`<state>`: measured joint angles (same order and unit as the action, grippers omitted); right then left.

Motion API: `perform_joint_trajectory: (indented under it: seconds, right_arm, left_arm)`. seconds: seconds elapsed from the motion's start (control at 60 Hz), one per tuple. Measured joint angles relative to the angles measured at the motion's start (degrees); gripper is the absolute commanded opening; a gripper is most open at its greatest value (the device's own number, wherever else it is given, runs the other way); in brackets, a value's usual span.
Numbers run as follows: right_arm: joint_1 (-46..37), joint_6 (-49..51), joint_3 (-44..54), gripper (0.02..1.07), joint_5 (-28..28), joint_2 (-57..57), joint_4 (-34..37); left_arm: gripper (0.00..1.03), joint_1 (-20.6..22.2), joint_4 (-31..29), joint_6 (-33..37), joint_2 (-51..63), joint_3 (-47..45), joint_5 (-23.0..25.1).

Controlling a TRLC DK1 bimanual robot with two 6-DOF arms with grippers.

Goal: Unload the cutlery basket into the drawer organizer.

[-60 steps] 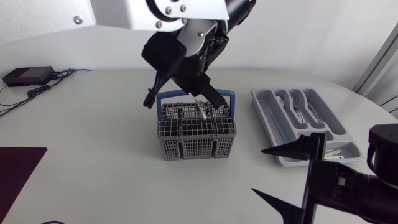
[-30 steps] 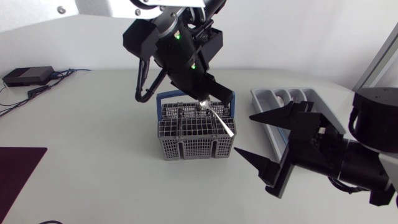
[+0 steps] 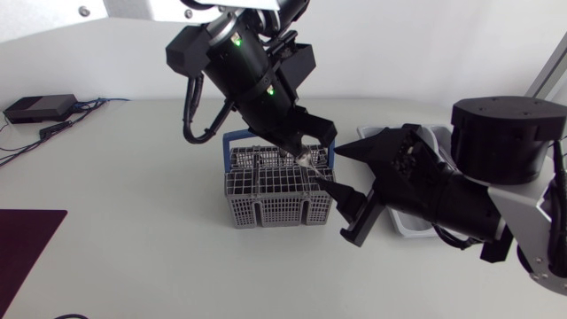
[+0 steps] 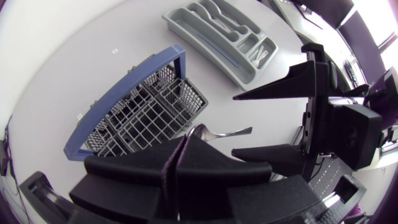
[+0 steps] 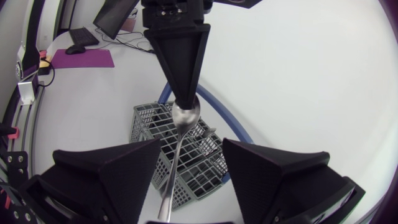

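Note:
The spoon's bowl is covered by my left gripper, so my right gripper should next grab the spoon by its bare handle (image 3: 315, 171) (image 5: 173, 167).
Over the grey cutlery basket (image 3: 279, 190) with its blue handle (image 3: 232, 142), my left gripper (image 3: 301, 152) is shut on the bowl of a silver spoon (image 3: 316, 170). The spoon's handle sticks out toward my right gripper (image 3: 341, 173), which is open, one finger on each side of the handle and neither touching it. In the right wrist view the spoon (image 5: 177, 143) runs from the left gripper (image 5: 181, 93) down between my own fingers (image 5: 118, 168). The grey drawer organizer (image 4: 217, 34) lies to the right of the basket (image 4: 143, 115) with several pieces of cutlery in it.
My right arm covers most of the organizer (image 3: 400, 229) in the head view. A black box with cables (image 3: 40, 108) sits at the far left. A dark purple mat (image 3: 27, 239) lies at the near left edge.
My right arm has swung in from the right until its fingers flank the spoon's handle, and they have narrowed. The left gripper has moved the spoon a little to the right and down, above the basket.

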<state>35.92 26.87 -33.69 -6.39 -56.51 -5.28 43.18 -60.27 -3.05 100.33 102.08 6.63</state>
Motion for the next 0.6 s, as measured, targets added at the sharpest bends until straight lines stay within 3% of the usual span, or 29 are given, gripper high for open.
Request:
perform_joint_trajectory:
  seconds: [0.25, 0.5, 0.6]
  right_arm:
    - [0.7, -0.8, -1.0, 0.43, 0.7, -3.8, -0.8]
    - [0.9, -1.0, -1.1, 0.22, 0.7, -4.5, -0.8]
    - [0.9, -1.0, -1.2, 0.21, 0.7, -5.2, -0.8]
  left_arm:
    - [0.14, -1.1, -0.3, -0.2, 0.0, 0.7, 2.2]
    - [0.14, -1.1, -0.3, -0.2, 0.0, 0.8, 2.4]
    - [0.14, -1.1, -0.3, -0.2, 0.0, 0.8, 2.5]
